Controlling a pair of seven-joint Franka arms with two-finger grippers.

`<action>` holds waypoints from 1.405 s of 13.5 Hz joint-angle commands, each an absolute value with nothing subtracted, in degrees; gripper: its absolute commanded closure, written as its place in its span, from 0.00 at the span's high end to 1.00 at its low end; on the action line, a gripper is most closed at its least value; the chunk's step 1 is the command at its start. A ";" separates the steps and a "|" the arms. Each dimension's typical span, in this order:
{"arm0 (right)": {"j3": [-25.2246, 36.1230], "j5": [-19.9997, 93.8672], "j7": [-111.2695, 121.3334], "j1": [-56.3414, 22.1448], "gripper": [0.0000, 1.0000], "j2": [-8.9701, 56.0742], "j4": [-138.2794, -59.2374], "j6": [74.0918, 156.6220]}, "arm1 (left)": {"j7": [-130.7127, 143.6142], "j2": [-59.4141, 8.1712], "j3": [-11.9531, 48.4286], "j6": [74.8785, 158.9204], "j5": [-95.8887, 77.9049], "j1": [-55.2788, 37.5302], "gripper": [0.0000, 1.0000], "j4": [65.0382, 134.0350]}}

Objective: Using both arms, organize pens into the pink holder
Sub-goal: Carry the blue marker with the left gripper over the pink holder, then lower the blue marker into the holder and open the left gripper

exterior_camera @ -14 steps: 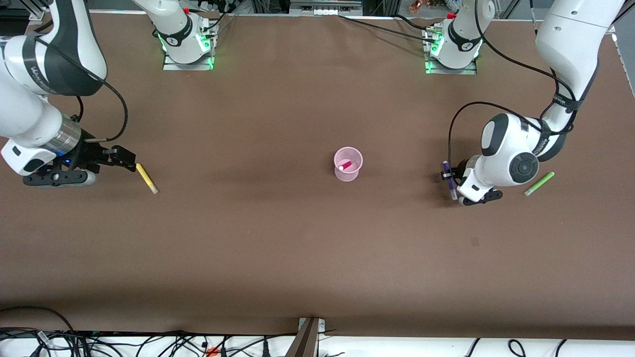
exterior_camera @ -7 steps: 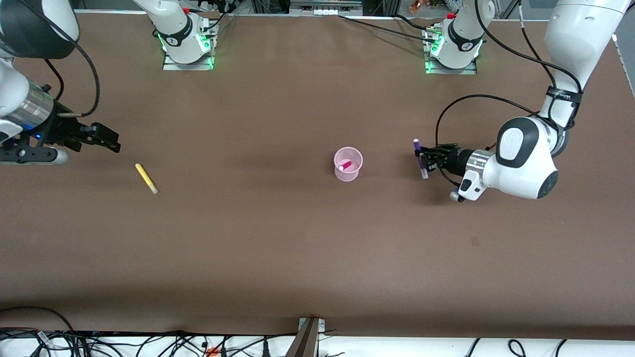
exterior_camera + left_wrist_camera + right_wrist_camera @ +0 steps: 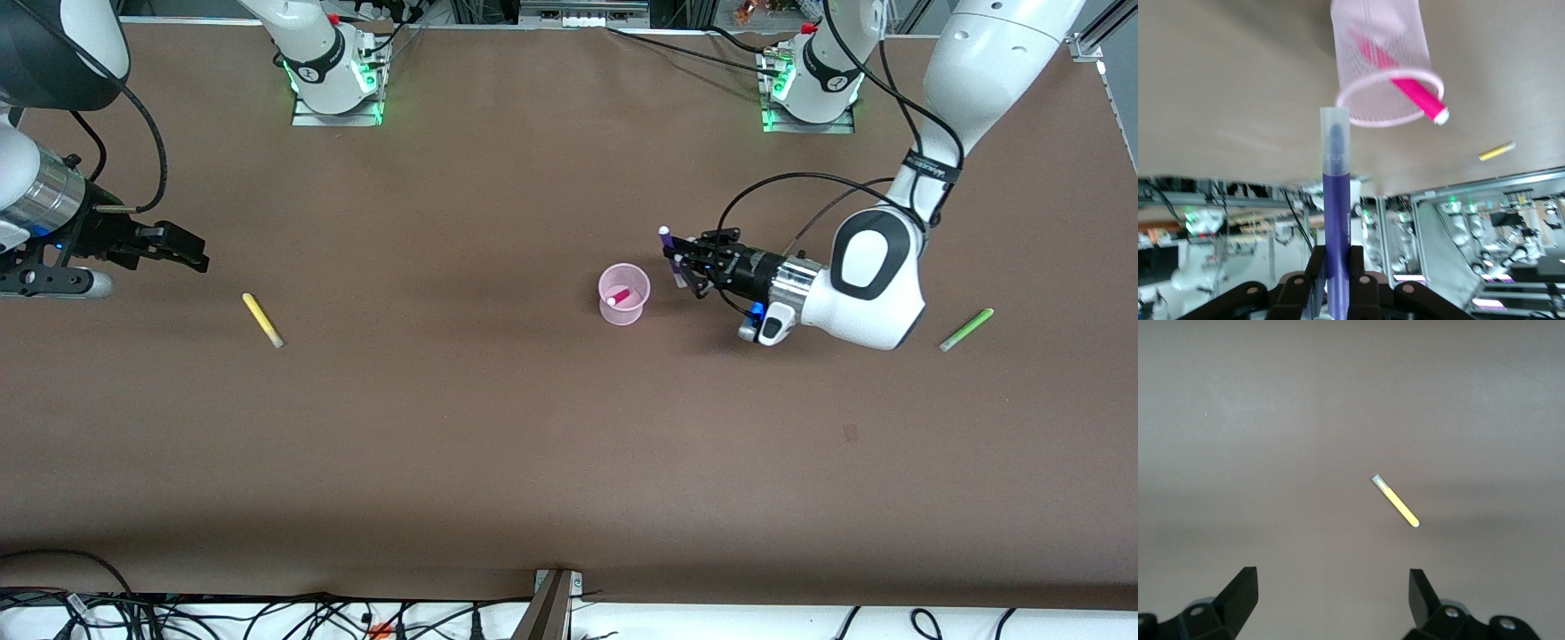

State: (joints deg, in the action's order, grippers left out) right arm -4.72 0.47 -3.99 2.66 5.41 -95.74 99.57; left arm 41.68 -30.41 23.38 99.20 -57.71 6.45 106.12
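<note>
I need to keep the purple pen in my left gripper until I've moved it about 7 cm across, over the holder, and lowered it about 6 cm, as it hangs beside and short of the pink holder's rim. It's too early to let go.
The pink holder stands mid-table with a magenta pen leaning inside it. My left gripper hovers over the table just beside the holder, toward the left arm's end, shut on a purple pen. In the left wrist view the purple pen sticks out of the left gripper toward the holder. A yellow pen lies toward the right arm's end, with my right gripper open above the table close by. The right wrist view shows that yellow pen ahead of the empty right gripper. A green pen lies toward the left arm's end.
Both arm bases stand along the table's edge farthest from the front camera. Cables hang below the nearest edge. Bare brown tabletop surrounds the holder.
My left gripper lifted the purple pen from near the green pen and carried it to beside the holder. My right gripper rose and drew back from the yellow pen.
</note>
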 commanded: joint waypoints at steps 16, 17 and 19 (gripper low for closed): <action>-5.01 0.26 -4.04 3.08 1.00 6.85 -89.82 92.37 | 41.75 -39.29 23.20 105.21 -66.80 -0.79 0.00 101.34; -5.10 0.26 -4.13 3.08 1.00 7.12 -89.82 92.46 | 41.66 -39.64 23.20 105.21 -66.71 -0.79 0.00 100.82; -5.01 0.26 -3.61 3.16 1.00 6.86 -89.91 91.94 | 41.49 -40.86 23.12 105.21 -66.10 -0.79 0.00 100.28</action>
State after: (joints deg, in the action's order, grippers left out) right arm -4.67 0.40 -3.98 2.74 6.85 -90.72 93.29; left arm 42.53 -38.66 23.35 105.23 -65.45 -0.23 102.21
